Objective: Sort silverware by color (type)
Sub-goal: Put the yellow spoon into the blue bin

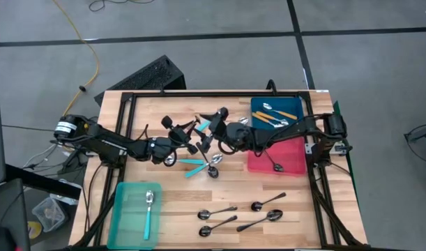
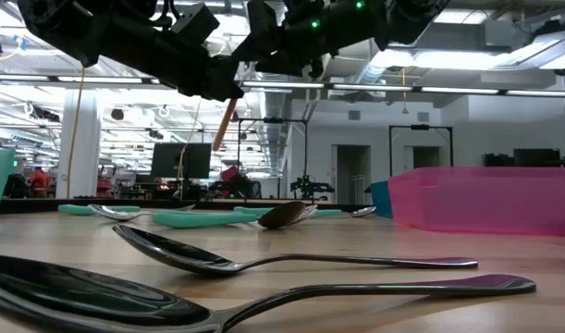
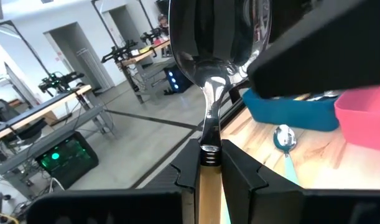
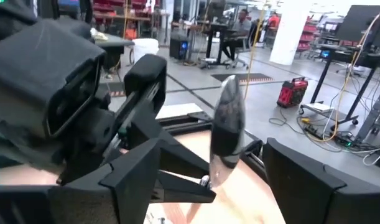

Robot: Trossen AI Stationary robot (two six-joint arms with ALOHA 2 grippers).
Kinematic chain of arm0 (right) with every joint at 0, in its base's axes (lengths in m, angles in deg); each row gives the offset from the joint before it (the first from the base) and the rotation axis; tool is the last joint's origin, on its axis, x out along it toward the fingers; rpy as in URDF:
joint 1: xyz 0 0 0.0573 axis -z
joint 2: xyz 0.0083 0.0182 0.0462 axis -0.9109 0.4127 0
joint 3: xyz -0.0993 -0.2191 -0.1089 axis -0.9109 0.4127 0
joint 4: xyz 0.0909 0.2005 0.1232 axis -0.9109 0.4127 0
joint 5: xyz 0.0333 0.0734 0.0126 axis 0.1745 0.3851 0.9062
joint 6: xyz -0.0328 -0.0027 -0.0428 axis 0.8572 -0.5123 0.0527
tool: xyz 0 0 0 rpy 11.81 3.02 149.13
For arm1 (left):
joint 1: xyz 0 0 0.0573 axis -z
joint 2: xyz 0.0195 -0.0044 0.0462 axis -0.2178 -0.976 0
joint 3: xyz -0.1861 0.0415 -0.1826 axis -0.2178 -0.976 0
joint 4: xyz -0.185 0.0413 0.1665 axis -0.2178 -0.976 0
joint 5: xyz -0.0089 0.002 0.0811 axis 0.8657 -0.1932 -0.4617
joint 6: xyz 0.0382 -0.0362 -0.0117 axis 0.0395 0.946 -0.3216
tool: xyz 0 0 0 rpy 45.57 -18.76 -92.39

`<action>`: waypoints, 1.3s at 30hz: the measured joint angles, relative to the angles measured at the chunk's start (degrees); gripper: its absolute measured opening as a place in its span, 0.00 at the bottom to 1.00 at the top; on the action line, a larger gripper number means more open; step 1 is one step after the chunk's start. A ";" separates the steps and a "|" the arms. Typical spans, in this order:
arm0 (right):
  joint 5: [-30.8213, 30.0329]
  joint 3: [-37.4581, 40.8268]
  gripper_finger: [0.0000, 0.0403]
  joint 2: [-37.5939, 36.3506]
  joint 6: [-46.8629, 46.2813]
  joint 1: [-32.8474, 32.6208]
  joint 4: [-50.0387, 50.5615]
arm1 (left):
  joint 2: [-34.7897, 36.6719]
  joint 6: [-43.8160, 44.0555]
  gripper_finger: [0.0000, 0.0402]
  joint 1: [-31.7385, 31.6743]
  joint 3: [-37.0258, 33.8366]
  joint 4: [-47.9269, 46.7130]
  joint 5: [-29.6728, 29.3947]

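Note:
My right gripper grabs the spoon by its shiny bowl (image 4: pixel 227 127) next, to sort the spoon into the blue bin.
Above the middle of the table, my left gripper (image 3: pixel 208 177) is shut on the handle of an orange-handled spoon (image 3: pixel 208 118). The handle (image 2: pixel 225 125) hangs slanted in the low view. My right gripper (image 4: pixel 230 177) is open, with its fingers on either side of the spoon's shiny bowl (image 4: pixel 227 127), apart from it. In the high view the left gripper (image 1: pixel 192 143) and right gripper (image 1: pixel 211 137) meet. Two teal-handled spoons (image 1: pixel 196 166) lie just in front of them. Several all-dark spoons (image 1: pixel 218 212) lie near the front edge.
A teal bin (image 1: pixel 122 216) at the front left holds a teal spoon. A blue bin (image 1: pixel 296 104) at the back right holds orange-handled spoons. A pink bin (image 1: pixel 258 164) beside it holds a dark spoon. A black frame (image 1: pixel 129 104) rims the table.

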 joint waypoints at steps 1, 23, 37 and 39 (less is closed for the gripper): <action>-0.08 -0.28 0.74 0.00 -0.02 -0.14 0.47 | 0.00 0.00 0.06 0.01 0.01 -0.09 0.26; -4.39 -1.13 0.09 -0.04 -0.44 -0.61 3.05 | 0.00 -4.53 0.07 0.04 0.00 -0.25 5.58; -4.06 -1.13 0.09 -8.39 1.61 0.47 14.31 | 0.04 -3.55 0.33 1.11 0.06 -0.25 4.49; -4.15 -1.13 0.09 -10.03 2.73 0.81 16.63 | 0.04 -3.25 0.35 1.14 0.38 -0.36 4.63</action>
